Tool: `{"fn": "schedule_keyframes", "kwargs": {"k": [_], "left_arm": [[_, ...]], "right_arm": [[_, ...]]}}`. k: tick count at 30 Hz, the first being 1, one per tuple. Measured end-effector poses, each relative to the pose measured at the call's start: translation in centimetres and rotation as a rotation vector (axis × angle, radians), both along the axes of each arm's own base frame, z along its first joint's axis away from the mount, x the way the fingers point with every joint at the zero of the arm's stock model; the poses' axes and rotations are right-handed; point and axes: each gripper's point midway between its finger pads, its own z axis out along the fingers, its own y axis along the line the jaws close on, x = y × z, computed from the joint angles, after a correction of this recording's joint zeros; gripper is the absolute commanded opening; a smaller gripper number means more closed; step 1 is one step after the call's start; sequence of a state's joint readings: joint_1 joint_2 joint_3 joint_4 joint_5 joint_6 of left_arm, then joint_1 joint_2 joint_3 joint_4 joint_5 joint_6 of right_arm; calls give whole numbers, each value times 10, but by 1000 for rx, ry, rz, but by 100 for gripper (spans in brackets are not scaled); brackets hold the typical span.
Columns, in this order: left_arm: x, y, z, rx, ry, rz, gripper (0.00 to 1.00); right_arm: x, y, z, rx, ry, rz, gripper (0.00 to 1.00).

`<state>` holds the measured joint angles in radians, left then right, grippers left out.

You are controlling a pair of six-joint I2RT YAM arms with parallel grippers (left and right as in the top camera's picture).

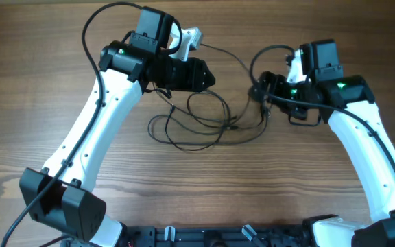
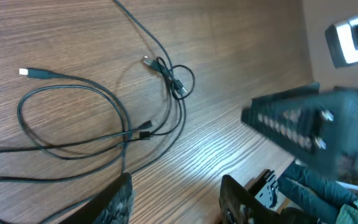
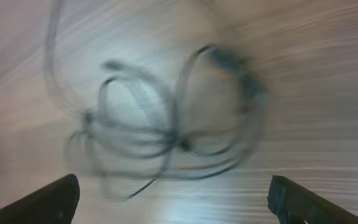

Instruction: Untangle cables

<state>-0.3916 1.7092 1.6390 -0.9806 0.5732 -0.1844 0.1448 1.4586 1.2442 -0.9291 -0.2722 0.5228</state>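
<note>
The left gripper will untangle that end of the thin black cable, so next it will grab the cable on the part behind the plug by the small knot (image 1: 265, 112).
Thin black cables (image 1: 192, 127) lie in loose long loops on the wooden table between the two arms. In the left wrist view the cables (image 2: 73, 118) form wide loops with a white plug end (image 2: 25, 73) and a small knot (image 2: 176, 85). My left gripper (image 1: 210, 77) hovers over the loops' far side; its fingers (image 2: 179, 205) are open and empty. My right gripper (image 1: 260, 92) is at the loops' right end. In the blurred right wrist view a small coil of cables (image 3: 173, 134) lies ahead of its open, empty fingers (image 3: 176, 202).
The right arm (image 2: 316, 127) shows at the right of the left wrist view, close to the left gripper. Thicker black arm wires (image 1: 273, 51) loop above the right wrist. The arm bases stand at the table's near edge (image 1: 211, 237).
</note>
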Motion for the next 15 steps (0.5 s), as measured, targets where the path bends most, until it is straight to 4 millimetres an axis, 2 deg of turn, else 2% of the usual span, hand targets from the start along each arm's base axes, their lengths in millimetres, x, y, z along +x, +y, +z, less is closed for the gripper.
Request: {"fn": "schedule_keyframes", "kwargs": {"k": [2, 4, 6, 8, 11, 14, 15], "left_arm": [[-4, -17, 0, -10, -20, -42, 59], [-11, -46, -6, -21, -45, -112, 63], [-14, -73, -16, -33, -65, -171, 64], [-16, -98, -30, -41, -77, -220, 66], [-15, -118, -57, -18, -72, -247, 68], [-9, -122, -94, 56, -48, -235, 68], [-8, -121, -101, 71, -43, -231, 68]], "right_arm": [[6, -29, -2, -43, -1, -88, 100], [11, -61, -3, -65, -2, -182, 100], [13, -91, -3, -72, -1, -260, 100], [12, -109, -3, -76, 0, -301, 100], [10, -124, -3, -81, 0, -314, 100], [9, -124, -4, -82, -3, -293, 100], [9, -124, -3, -81, -3, -289, 100]]}}
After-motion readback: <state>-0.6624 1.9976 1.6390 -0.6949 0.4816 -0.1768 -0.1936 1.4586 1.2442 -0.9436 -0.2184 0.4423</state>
